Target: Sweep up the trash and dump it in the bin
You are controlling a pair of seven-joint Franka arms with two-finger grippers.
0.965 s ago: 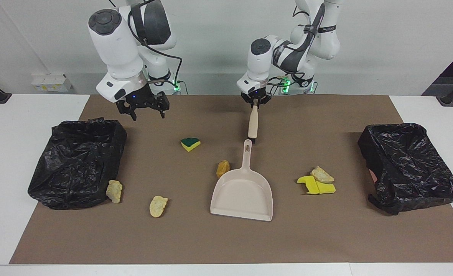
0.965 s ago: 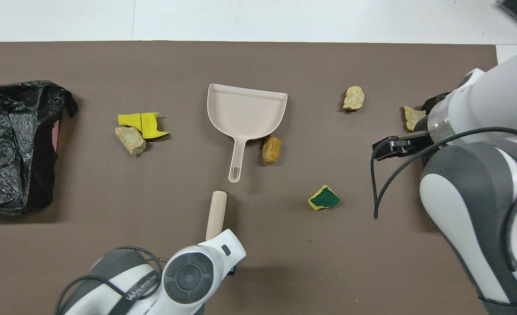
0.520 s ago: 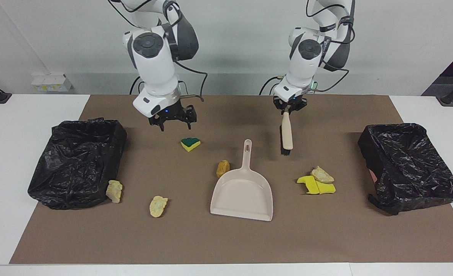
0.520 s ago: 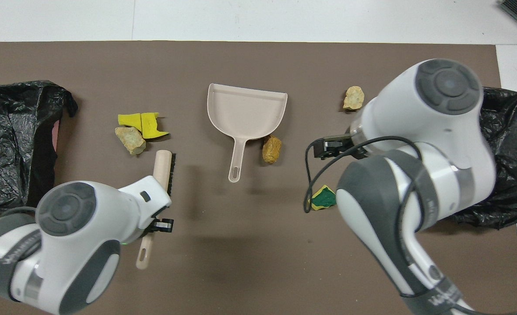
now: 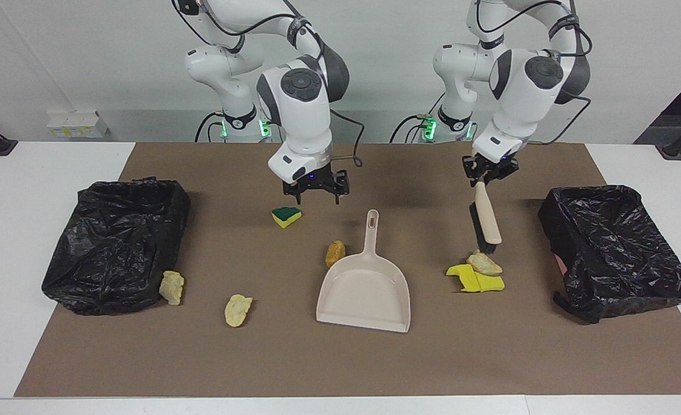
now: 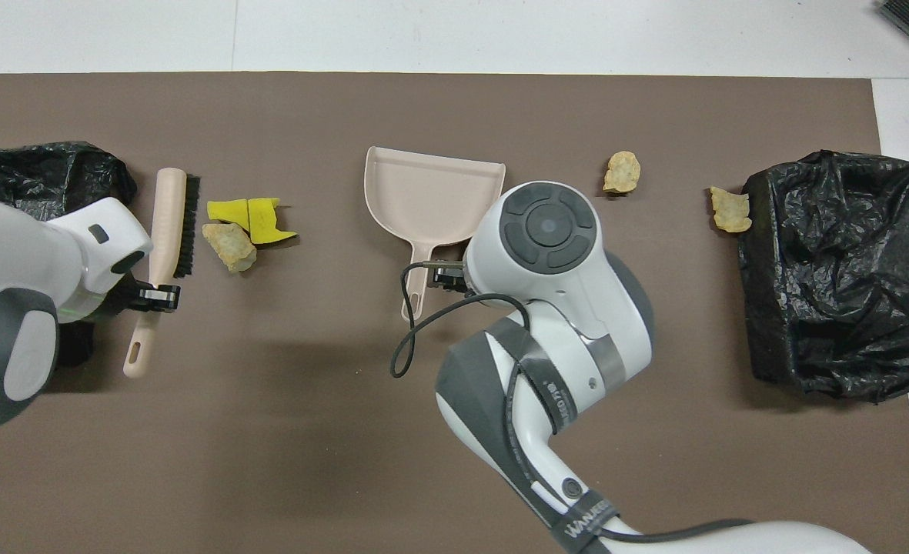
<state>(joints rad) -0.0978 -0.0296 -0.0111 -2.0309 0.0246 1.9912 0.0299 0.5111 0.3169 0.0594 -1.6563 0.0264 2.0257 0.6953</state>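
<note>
The dustpan's tray spreads wide and flat, so the robot's right gripper will next grab the dustpan by its narrow handle (image 6: 416, 294).
My left gripper (image 5: 488, 172) is shut on the handle of the beige brush (image 5: 484, 222). The brush slants down, and its black bristles end right beside a tan chunk (image 5: 484, 263) and yellow sponge pieces (image 5: 476, 280). I cannot tell whether bristles and chunk touch. My right gripper (image 5: 317, 199) hangs open and empty over the mat, between the green-and-yellow sponge wedge (image 5: 286, 216) and the dustpan (image 5: 363, 288). An orange-brown chunk (image 5: 335, 252) lies beside the pan. Two more tan chunks (image 5: 172, 286) (image 5: 238, 309) lie near the bin (image 5: 115, 245) at the right arm's end.
A second black-bagged bin (image 5: 614, 248) stands at the left arm's end, close to the brush (image 6: 169, 223). In the overhead view the right arm covers the sponge wedge and the orange-brown chunk. A brown mat (image 6: 454, 462) covers the table.
My left gripper has carried the brush from near the dustpan handle toward the left arm's end, up and across to the yellow sponge pile. The right gripper has moved from near its bin toward the dustpan handle.
</note>
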